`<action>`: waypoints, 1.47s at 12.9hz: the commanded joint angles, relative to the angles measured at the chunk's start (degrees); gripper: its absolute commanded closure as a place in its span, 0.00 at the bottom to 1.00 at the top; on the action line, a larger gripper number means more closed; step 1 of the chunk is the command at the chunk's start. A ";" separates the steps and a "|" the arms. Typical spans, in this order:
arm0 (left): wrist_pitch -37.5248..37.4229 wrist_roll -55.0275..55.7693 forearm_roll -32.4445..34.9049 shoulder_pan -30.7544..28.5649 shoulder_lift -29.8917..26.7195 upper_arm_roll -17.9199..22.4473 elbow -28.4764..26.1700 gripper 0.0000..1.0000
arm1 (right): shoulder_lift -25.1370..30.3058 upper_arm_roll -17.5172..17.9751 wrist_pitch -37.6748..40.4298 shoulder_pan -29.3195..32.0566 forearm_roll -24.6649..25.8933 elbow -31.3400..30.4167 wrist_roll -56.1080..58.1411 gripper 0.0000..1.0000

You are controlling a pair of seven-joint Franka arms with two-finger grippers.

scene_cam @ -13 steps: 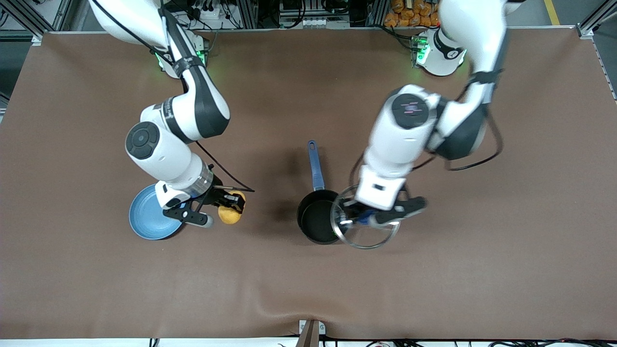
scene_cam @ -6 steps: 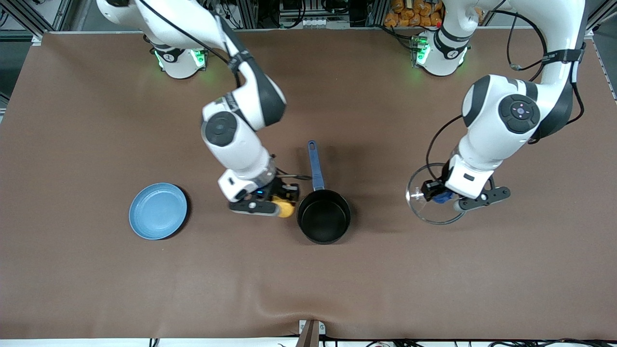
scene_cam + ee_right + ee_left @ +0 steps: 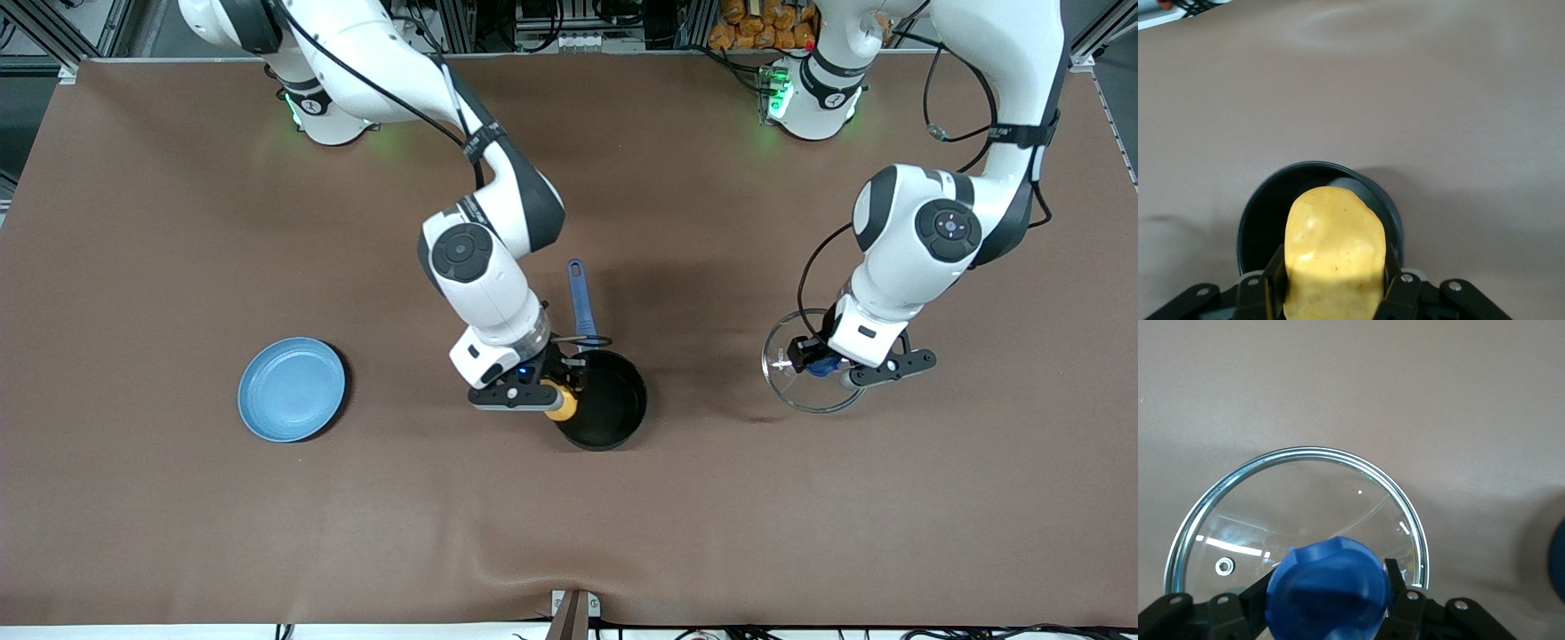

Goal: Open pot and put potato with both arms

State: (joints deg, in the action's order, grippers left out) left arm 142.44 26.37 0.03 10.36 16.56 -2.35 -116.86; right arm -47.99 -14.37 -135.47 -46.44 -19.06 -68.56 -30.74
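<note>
The yellow potato (image 3: 1335,253) is high above the black pot's rim (image 3: 1317,166), so my right gripper should keep holding the potato until it is lower.
The black pot (image 3: 609,413) stands open mid-table, its blue handle (image 3: 581,302) pointing toward the robots. My right gripper (image 3: 556,393) is shut on the yellow potato (image 3: 562,406) and holds it over the pot's rim on the side toward the right arm's end. In the right wrist view the potato (image 3: 1335,250) sits between the fingers above the pot's dark inside (image 3: 1265,227). My left gripper (image 3: 822,364) is shut on the blue knob (image 3: 1328,593) of the glass lid (image 3: 796,391). It holds the lid low over the table, beside the pot toward the left arm's end.
A flat light-blue plate (image 3: 291,388) lies on the brown mat toward the right arm's end. The mat has a ripple at its edge nearest the camera (image 3: 533,556).
My right gripper has carried the potato from beside the pot to over its rim. My left gripper with the lid has shifted well to the side and sunk a good deal.
</note>
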 commanded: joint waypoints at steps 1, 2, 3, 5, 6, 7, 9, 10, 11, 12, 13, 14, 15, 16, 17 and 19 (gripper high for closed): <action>6.33 -3.51 -1.17 -2.36 4.25 -0.82 -0.21 1.00 | -5.87 -0.74 -0.76 -1.02 0.77 6.59 1.99 1.00; 9.23 -4.13 -1.17 -2.62 6.35 -0.73 -0.21 1.00 | -7.02 -0.74 -1.55 -1.11 0.86 7.12 2.34 1.00; 11.17 -4.39 -0.91 -2.71 8.03 -0.73 -0.21 1.00 | -8.16 -0.66 -3.90 -1.37 0.78 7.13 2.70 1.00; 12.59 -4.92 -0.47 -2.71 9.71 -0.64 -0.21 1.00 | -10.80 -0.65 -7.43 -2.34 0.78 7.56 2.61 1.00; 12.60 -5.10 -0.47 -2.71 9.89 -0.64 -0.21 1.00 | -11.59 -0.74 -7.62 -2.51 0.86 7.83 2.61 1.00; 12.60 -5.54 -0.47 -2.71 9.98 -0.64 -0.21 1.00 | -12.30 -0.74 -7.71 -2.69 0.86 8.18 2.52 1.00; 12.60 -7.20 -0.47 -2.63 10.33 -0.55 -0.21 0.08 | -14.23 -0.83 -7.79 -3.13 0.86 9.93 2.35 1.00; 12.51 -7.21 -0.38 -2.62 10.33 -0.55 -0.21 0.08 | -14.76 -0.83 -8.40 -3.22 0.86 10.03 2.35 1.00; 12.42 -7.30 -0.38 -2.54 10.24 -0.47 -0.21 0.07 | -15.46 -0.74 -9.80 -3.39 0.86 10.03 2.26 1.00; 12.25 -7.30 -0.38 -2.54 10.16 -0.46 -0.21 0.00 | -16.25 -0.74 -10.77 -3.65 0.86 10.03 2.17 1.00; 11.98 -7.21 -0.38 -2.54 9.81 -0.46 -0.21 0.00 | -16.52 -0.83 -10.87 -3.83 0.86 10.03 2.17 1.00; 11.37 -6.95 -0.38 -2.54 8.67 -0.46 -0.21 0.00 | -16.79 -0.74 -10.87 -3.83 0.86 10.03 2.26 1.00; 8.84 -6.95 -0.38 -2.62 6.57 -0.38 -0.03 0.00 | -16.88 -0.83 -10.87 -3.92 0.86 10.03 2.26 1.00; 4.90 -6.95 -0.38 -2.62 4.20 -0.38 0.58 0.00 | -16.88 -0.74 -10.87 -4.01 0.86 10.03 2.17 1.00; 0.95 -7.03 -0.38 -2.97 1.74 -0.29 1.63 0.00 | -16.88 -0.74 -10.87 -4.01 0.86 10.03 2.26 1.00; -7.14 -7.64 -0.21 -4.20 -2.22 -0.29 5.31 0.00 | -16.88 -0.66 -10.78 -3.92 0.78 10.03 2.26 0.68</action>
State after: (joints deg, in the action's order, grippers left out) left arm 142.86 20.20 0.03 7.56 19.74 -2.41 -113.34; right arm -63.56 -14.45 -146.51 -50.15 -18.90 -60.85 -28.15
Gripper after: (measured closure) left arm 0.000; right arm 0.427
